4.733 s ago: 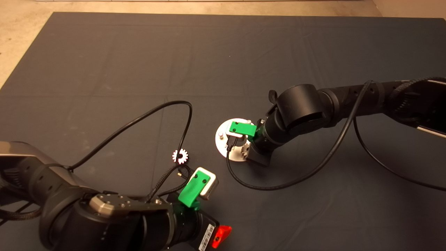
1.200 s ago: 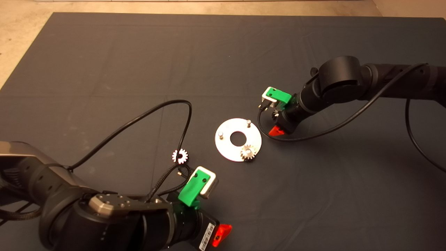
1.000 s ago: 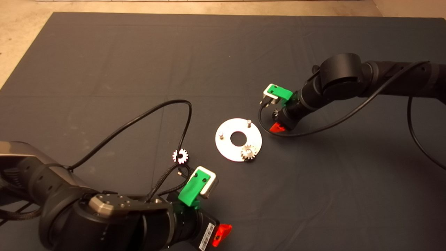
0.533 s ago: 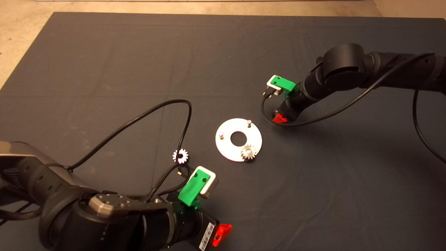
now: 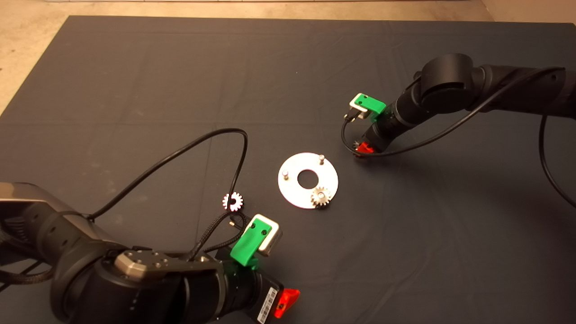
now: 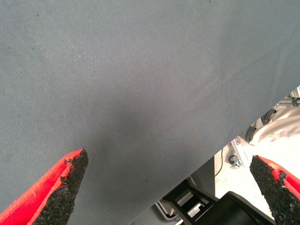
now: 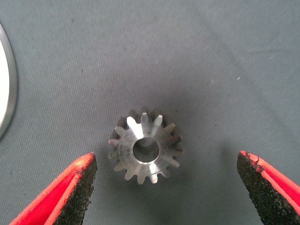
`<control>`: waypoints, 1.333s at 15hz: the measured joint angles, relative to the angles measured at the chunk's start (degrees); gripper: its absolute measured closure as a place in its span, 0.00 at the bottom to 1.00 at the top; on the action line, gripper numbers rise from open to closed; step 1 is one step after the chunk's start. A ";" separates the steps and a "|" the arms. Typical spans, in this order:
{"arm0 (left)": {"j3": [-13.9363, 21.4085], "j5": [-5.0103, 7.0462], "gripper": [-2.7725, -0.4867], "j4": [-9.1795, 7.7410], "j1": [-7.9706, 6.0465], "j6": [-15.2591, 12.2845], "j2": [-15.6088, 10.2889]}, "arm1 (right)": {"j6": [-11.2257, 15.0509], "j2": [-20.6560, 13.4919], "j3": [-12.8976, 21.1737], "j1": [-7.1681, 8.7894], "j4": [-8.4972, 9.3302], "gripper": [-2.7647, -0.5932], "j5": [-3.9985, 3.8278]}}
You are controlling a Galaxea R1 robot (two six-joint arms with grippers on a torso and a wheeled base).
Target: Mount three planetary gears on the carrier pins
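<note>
The gear's center hole (image 7: 146, 150) needs to stay free to slide onto a carrier pin. My right gripper should hold the gear by its toothed rim (image 7: 122, 148) next.
The silver carrier disc (image 5: 292, 192) lies mid-mat with two bare pins (image 5: 321, 158) (image 5: 285, 173). One planetary gear (image 5: 321, 196) sits on the third pin, at the disc's near right. A second gear (image 5: 232, 201) lies loose on the mat left of the disc. A third gear (image 7: 145, 146) lies flat on the mat right of the disc. My right gripper (image 5: 362, 147) (image 7: 165, 159) is open and low over it, one finger on each side, not touching. The disc's edge (image 7: 4, 93) shows beside it. My left gripper (image 5: 283, 303) (image 6: 168, 158) is parked open and empty at the near left.
A black cable (image 5: 189, 148) loops over the mat from the left arm, past the loose gear. Another cable (image 5: 418, 144) hangs from the right arm. The mat's near edge and robot base (image 6: 243, 197) show past the left gripper.
My right gripper left one gear on a pin, rose off the disc, moved to the far right and came down over the third gear. The left arm has not moved.
</note>
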 joint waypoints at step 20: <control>0.00 0.00 0.12 0.00 0.00 0.00 0.00 | -0.22 0.50 -0.27 -1.51 -0.01 0.26 0.84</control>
